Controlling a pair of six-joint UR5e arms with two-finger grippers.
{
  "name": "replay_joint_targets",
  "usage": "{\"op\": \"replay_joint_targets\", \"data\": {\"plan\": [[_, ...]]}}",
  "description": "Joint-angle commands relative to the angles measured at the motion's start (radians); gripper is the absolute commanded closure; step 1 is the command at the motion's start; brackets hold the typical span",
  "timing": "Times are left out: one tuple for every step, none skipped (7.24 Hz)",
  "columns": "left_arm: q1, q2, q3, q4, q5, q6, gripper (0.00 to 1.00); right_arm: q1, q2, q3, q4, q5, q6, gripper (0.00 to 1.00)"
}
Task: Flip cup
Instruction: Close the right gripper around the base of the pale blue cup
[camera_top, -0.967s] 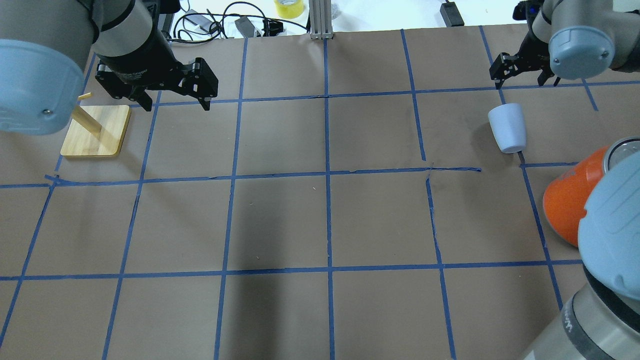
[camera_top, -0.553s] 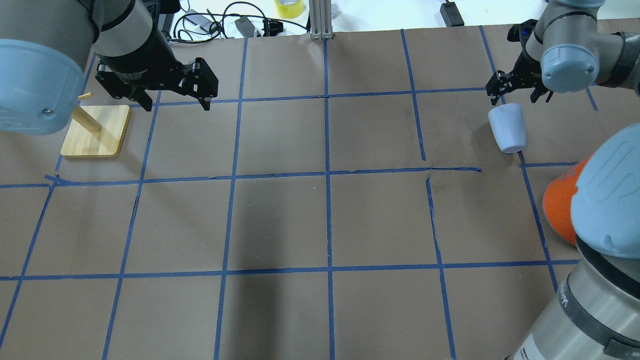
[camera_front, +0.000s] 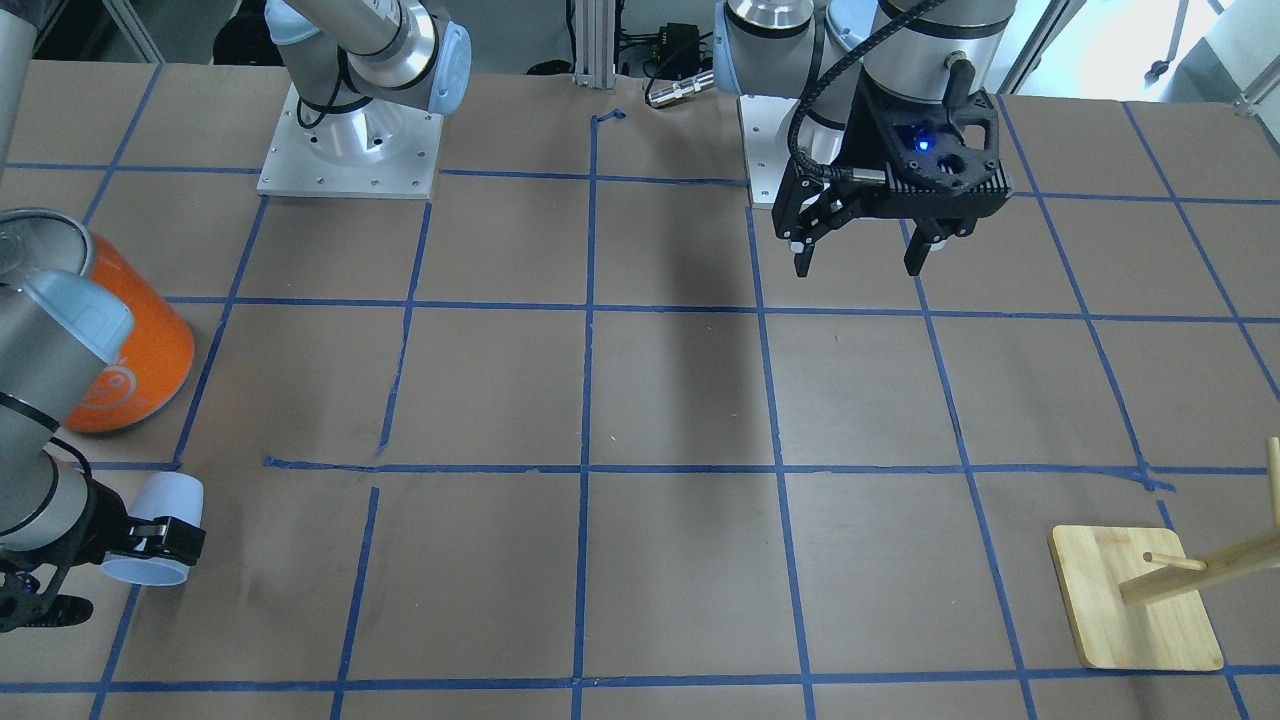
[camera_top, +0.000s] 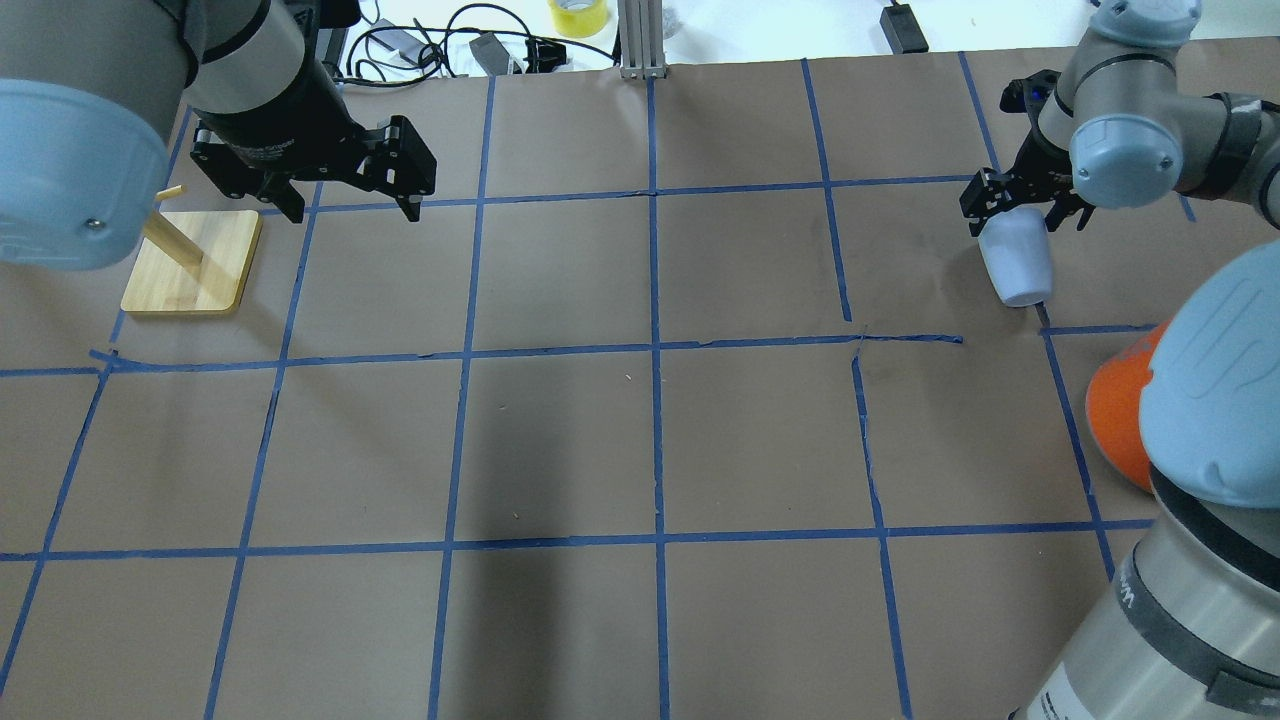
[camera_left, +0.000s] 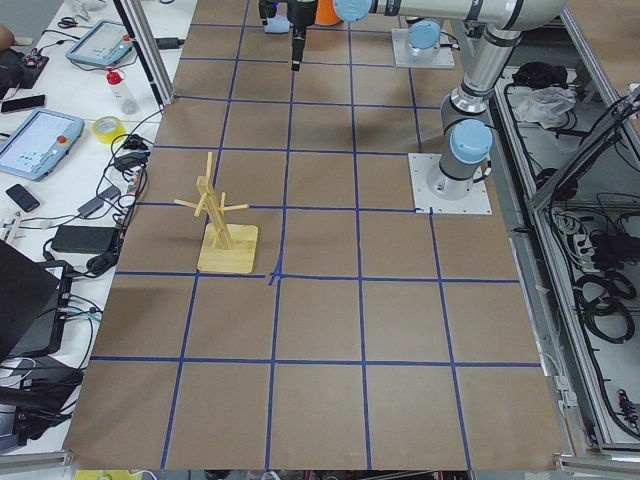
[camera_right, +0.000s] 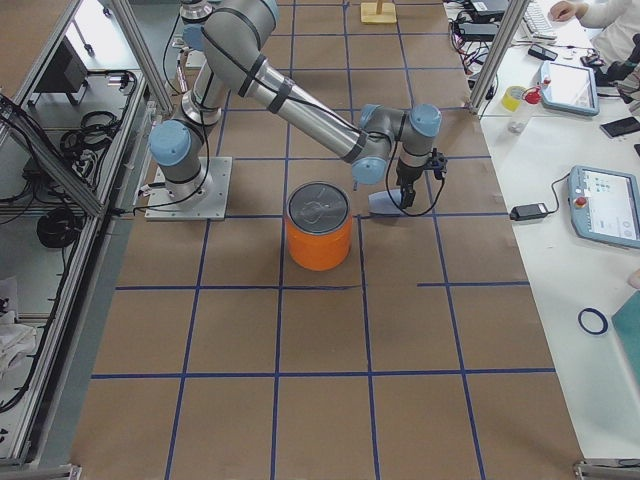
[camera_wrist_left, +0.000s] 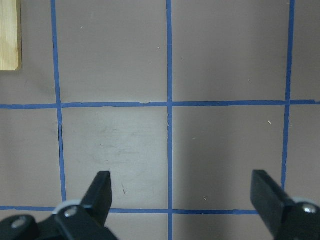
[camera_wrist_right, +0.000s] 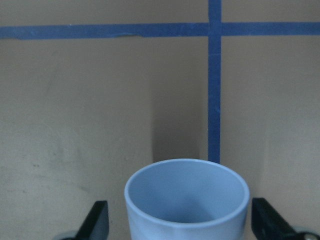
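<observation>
My right gripper will grab the pale blue cup (camera_front: 168, 494) by its open end (camera_front: 144, 566) to flip the cup.
The pale blue-grey cup (camera_top: 1018, 268) lies on its side at the table's right, its mouth pointing to the far edge. It also shows in the front view (camera_front: 158, 508) and in the right wrist view (camera_wrist_right: 186, 200), mouth toward the camera. My right gripper (camera_top: 1015, 215) is open and straddles the cup's mouth end, one finger (camera_wrist_right: 96, 220) on each side. I cannot tell whether they touch it. My left gripper (camera_top: 350, 205) is open and empty, above the table at the far left.
A large orange can (camera_top: 1120, 415) with a silver lid (camera_right: 319, 208) stands just nearer the robot than the cup. A wooden peg stand (camera_top: 195, 260) sits at the far left, beside my left gripper. Cables and a tape roll (camera_top: 577, 15) lie beyond the far edge.
My right gripper has moved down toward the cup and now straddles its mouth end. The cup and the left arm have not moved.
</observation>
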Motion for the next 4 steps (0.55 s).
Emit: {"op": "replay_joint_targets", "data": {"plan": [[0.000,0.000,0.000,0.000,0.000,0.000,0.00,-0.001,0.001,0.009,-0.004,-0.005,-0.004,0.00],[0.000,0.000,0.000,0.001,0.000,0.000,0.00,-0.001,0.002,0.009,-0.007,0.001,-0.004,0.00],[-0.002,0.000,0.000,0.000,0.000,0.000,0.00,-0.001,0.018,0.009,-0.038,0.007,-0.004,0.00],[0.000,0.000,0.000,0.001,0.000,0.000,0.00,-0.001,0.047,0.009,-0.086,-0.004,-0.006,0.00]]}}
